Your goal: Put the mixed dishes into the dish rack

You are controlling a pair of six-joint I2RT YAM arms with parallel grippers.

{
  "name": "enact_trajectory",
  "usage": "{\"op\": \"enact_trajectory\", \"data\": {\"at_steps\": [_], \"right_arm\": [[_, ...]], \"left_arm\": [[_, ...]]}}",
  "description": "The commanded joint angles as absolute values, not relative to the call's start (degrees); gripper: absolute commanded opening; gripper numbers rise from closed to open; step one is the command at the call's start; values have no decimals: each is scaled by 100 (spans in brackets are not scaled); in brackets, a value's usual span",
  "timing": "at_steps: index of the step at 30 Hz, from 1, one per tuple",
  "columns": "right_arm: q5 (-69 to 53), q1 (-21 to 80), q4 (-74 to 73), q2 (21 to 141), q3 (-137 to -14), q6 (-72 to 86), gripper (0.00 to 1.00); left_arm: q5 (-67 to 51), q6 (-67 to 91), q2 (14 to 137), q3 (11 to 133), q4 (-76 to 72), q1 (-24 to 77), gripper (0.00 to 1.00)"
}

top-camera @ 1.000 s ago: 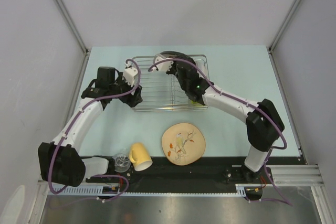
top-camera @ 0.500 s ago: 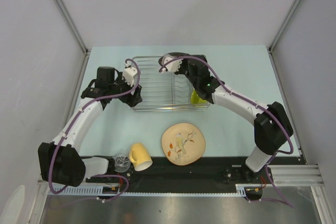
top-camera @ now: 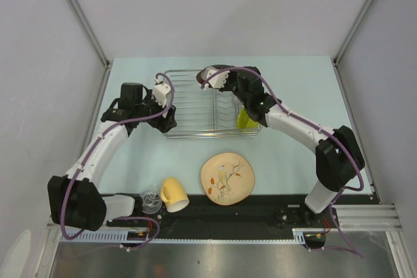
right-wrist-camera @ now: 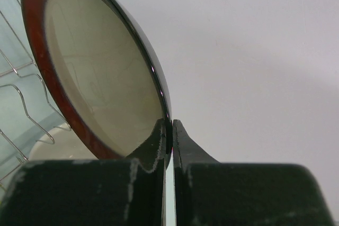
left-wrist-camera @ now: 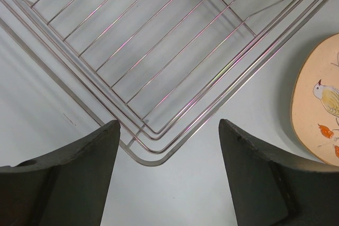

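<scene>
The plate is above the rack's wires and would fall onto them now; my right gripper must lower it about 6 cm and move it about 2 cm outward first, then let go.
The silver wire dish rack stands at the back middle. My right gripper is shut on the rim of the dark red-rimmed beige plate and holds it on edge over the rack's back right part; its jaws pinch the rim. The lime-green bowl sits in the rack's right end. My left gripper is open and empty well above the table at the rack's front left corner. The beige patterned plate, yellow mug and clear glass lie near the front. A whitish rounded shape, perhaps the white bowl, shows below the held plate.
The patterned plate's edge shows at the right of the left wrist view. Grey walls close in the table on the left, the back and the right. The arm bases stand on the black strip at the near edge.
My right gripper has carried the red-rimmed plate a little to the right over the rack and turned it more on edge. The left arm has not moved.
</scene>
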State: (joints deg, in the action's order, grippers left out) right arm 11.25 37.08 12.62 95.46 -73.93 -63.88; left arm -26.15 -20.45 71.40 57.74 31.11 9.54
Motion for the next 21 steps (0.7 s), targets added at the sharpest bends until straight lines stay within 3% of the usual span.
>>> {"op": "enact_trajectory", "data": {"at_steps": [1, 21], "right_arm": [[1090, 3656, 2268, 9404, -7550, -6241, 0], [1028, 3586, 2303, 9984, -7365, -5704, 0]], "left_arm": [[-2769, -2004, 7172, 5713, 2944, 905, 80], [-2733, -2039, 7110, 5704, 2944, 888, 80]]}}
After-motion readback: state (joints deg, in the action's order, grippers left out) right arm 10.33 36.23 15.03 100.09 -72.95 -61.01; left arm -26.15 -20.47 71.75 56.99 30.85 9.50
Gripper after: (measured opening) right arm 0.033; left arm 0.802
